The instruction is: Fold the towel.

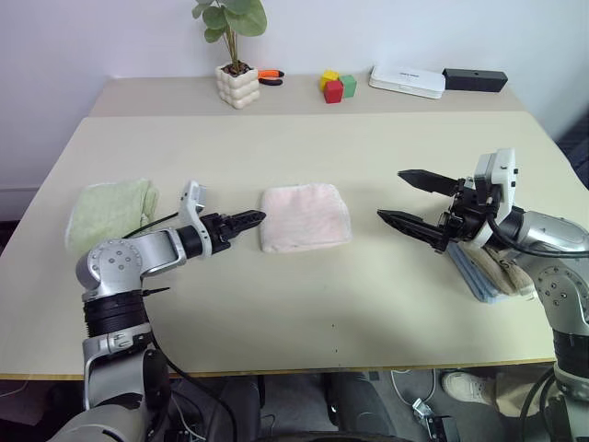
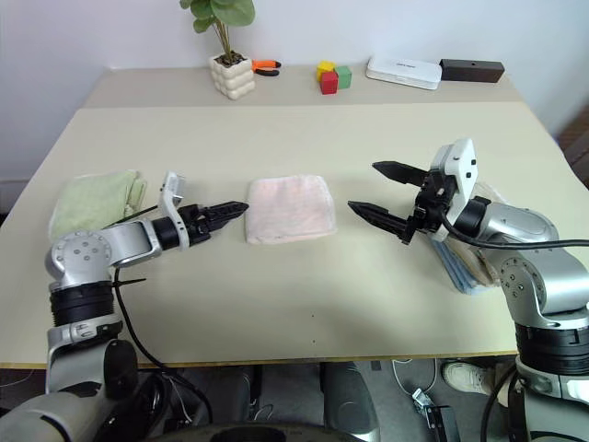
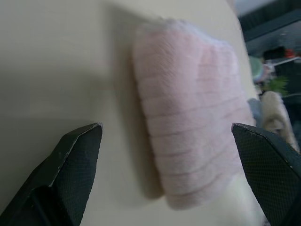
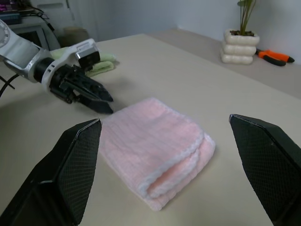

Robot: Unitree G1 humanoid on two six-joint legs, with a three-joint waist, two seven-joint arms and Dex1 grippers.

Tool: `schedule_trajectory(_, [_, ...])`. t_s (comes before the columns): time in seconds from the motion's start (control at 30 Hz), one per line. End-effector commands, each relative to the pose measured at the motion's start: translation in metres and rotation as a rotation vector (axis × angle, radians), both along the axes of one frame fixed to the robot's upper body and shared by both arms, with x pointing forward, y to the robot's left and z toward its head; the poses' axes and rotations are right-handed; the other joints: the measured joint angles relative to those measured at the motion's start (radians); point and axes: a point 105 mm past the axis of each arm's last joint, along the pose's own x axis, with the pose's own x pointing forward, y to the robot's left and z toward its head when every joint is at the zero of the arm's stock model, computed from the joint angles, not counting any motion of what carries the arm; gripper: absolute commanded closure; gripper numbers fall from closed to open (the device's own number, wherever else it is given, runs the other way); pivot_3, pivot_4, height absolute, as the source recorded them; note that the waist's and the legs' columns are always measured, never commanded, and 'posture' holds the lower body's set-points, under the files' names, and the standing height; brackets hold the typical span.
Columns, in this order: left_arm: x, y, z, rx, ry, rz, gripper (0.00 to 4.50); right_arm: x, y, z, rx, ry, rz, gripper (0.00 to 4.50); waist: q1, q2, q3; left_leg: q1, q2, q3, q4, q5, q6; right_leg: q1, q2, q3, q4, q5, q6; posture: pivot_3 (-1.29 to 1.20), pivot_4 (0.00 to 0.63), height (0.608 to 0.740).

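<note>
The towel's rounded folded edge [image 1: 267, 226] stands up from the table while its broad top [image 1: 309, 215] lies flat. My left gripper should grab that edge next.
The towel [image 1: 306, 217] is pale pink and lies folded into a small thick rectangle at the middle of the beige table [image 1: 304, 313]. My left gripper [image 1: 250, 220] hovers just off the towel's left edge, pointing at it. Its fingers [image 3: 80, 150] stand wide apart with nothing between them. To the right of the towel, my right gripper [image 1: 390, 194] is raised above the table and points left at it. It is open and empty, a short gap from the towel's right edge. The right wrist view shows the towel's layered folded edge [image 4: 176, 165] and the left gripper [image 4: 89, 96] beyond it.
A folded light green towel [image 1: 112, 210] lies at the left. A stack of blue and beige towels [image 1: 492, 272] sits under my right forearm. Along the back stand a potted plant [image 1: 237, 85], orange pliers [image 1: 271, 75], coloured blocks [image 1: 337, 86], a white box [image 1: 407, 81] and a black box [image 1: 474, 79].
</note>
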Motion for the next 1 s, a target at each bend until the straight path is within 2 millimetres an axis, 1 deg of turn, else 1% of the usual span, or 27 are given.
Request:
schedule_trajectory(0.03, [-0.007,-0.026,-0.013,-0.034,0.089,-0.098,0.00,-0.005,0.002,0.016,-0.020,-0.073,-0.001,0.07,0.005,0.000,0.000,0.000,0.000,0.000,0.000,0.000,0.000,0.000,0.000,0.000,0.000,0.000,0.000,0.00,0.150,0.740])
schedule_trajectory(0.17, [0.000,-0.048,-0.020,-0.072,0.128,-0.097,0.00,-0.007,0.003,0.022,-0.035,-0.091,-0.001,0.07,0.023,0.000,0.000,0.000,0.000,0.000,0.000,0.000,0.000,0.001,0.000,0.000,0.000,0.000,0.000,0.00,0.150,0.740])
schedule_trajectory(0.27, [0.000,-0.062,-0.025,-0.098,0.158,-0.120,0.00,-0.014,0.005,0.025,-0.032,-0.066,0.037,0.07,0.028,0.000,-0.001,0.000,-0.001,0.000,0.001,0.000,0.000,0.001,-0.001,0.000,-0.001,0.000,0.000,0.00,0.150,0.740])
schedule_trajectory(0.3, [0.000,-0.068,-0.026,-0.123,0.168,-0.127,0.25,-0.016,0.004,0.025,-0.036,-0.058,0.042,0.02,0.028,0.000,-0.001,0.000,-0.001,0.000,0.001,0.000,0.000,0.002,-0.001,0.000,-0.001,0.000,0.000,0.00,0.150,0.740])
schedule_trajectory(0.33, [-0.001,-0.073,-0.026,-0.140,0.173,-0.140,0.54,-0.018,0.003,0.024,-0.043,-0.050,0.046,0.00,0.028,0.000,-0.001,0.000,-0.001,0.000,0.001,0.000,0.000,0.002,-0.001,0.000,-0.002,0.000,0.000,0.00,0.150,0.740])
schedule_trajectory(0.4, [-0.002,-0.081,-0.024,-0.166,0.182,-0.149,1.32,-0.020,0.002,0.022,-0.055,-0.037,0.046,0.00,0.029,0.000,-0.001,0.000,-0.001,0.000,0.001,0.000,0.000,0.002,-0.001,0.000,-0.002,0.000,0.000,0.00,0.150,0.740])
schedule_trajectory(0.57, [0.002,-0.088,-0.021,-0.195,0.186,-0.124,3.92,-0.026,0.002,0.014,-0.071,-0.004,0.060,0.00,0.023,0.000,-0.001,0.000,-0.001,0.000,0.000,0.000,0.000,0.002,-0.001,0.000,-0.003,0.000,0.000,0.00,0.150,0.740])
schedule_trajectory(0.6, [0.004,-0.088,-0.020,-0.207,0.185,-0.112,4.36,-0.026,0.001,0.013,-0.076,-0.002,0.055,0.00,0.022,0.000,-0.001,0.001,-0.001,0.000,0.000,0.000,0.000,0.002,-0.001,0.000,-0.002,0.000,0.001,0.00,0.150,0.740])
schedule_trajectory(0.63, [0.005,-0.089,-0.017,-0.223,0.179,-0.108,4.48,-0.026,0.000,0.011,-0.080,-0.001,0.051,0.00,0.021,0.000,-0.001,0.001,-0.001,0.000,0.000,0.000,0.000,0.003,-0.001,0.000,-0.002,0.000,0.001,0.00,0.150,0.740])
schedule_trajectory(0.77, [0.012,-0.085,0.001,-0.236,0.083,-0.069,4.48,-0.024,0.000,0.006,-0.089,-0.003,0.043,0.00,0.020,-0.001,0.000,0.001,-0.001,0.000,0.001,0.000,0.000,0.003,-0.001,0.000,-0.002,0.000,0.001,0.00,0.150,0.740])
schedule_trajectory(0.83, [0.025,-0.074,0.007,-0.181,0.002,0.025,4.48,-0.022,0.002,0.005,-0.086,-0.005,0.045,0.00,0.019,-0.001,0.000,0.001,-0.001,0.000,0.001,0.000,0.000,0.003,-0.001,0.000,-0.002,0.000,0.001,0.00,0.150,0.740])
schedule_trajectory(0.9, [0.034,-0.062,0.014,-0.173,-0.038,0.099,4.48,-0.018,0.003,0.004,-0.082,-0.010,0.045,0.00,0.017,-0.001,0.000,0.000,-0.001,0.000,0.000,0.000,-0.001,0.002,-0.001,0.000,-0.002,0.000,0.001,0.00,0.150,0.740])
schedule_trajectory(0.97, [0.039,-0.049,0.027,-0.126,-0.141,0.149,4.48,-0.015,0.004,0.002,-0.086,-0.016,0.046,0.00,0.013,-0.002,0.000,0.000,-0.001,0.000,0.000,0.001,-0.001,0.002,0.000,0.000,-0.002,0.000,0.001,0.00,0.150,0.740])
schedule_trajectory(1.0, [0.040,-0.042,0.040,-0.113,-0.226,0.177,4.48,-0.013,0.004,0.001,-0.082,-0.014,0.049,0.00,0.012,-0.002,0.001,0.000,-0.001,0.000,0.000,0.001,-0.001,0.001,0.000,0.000,-0.002,0.000,0.001,0.00,0.150,0.740])
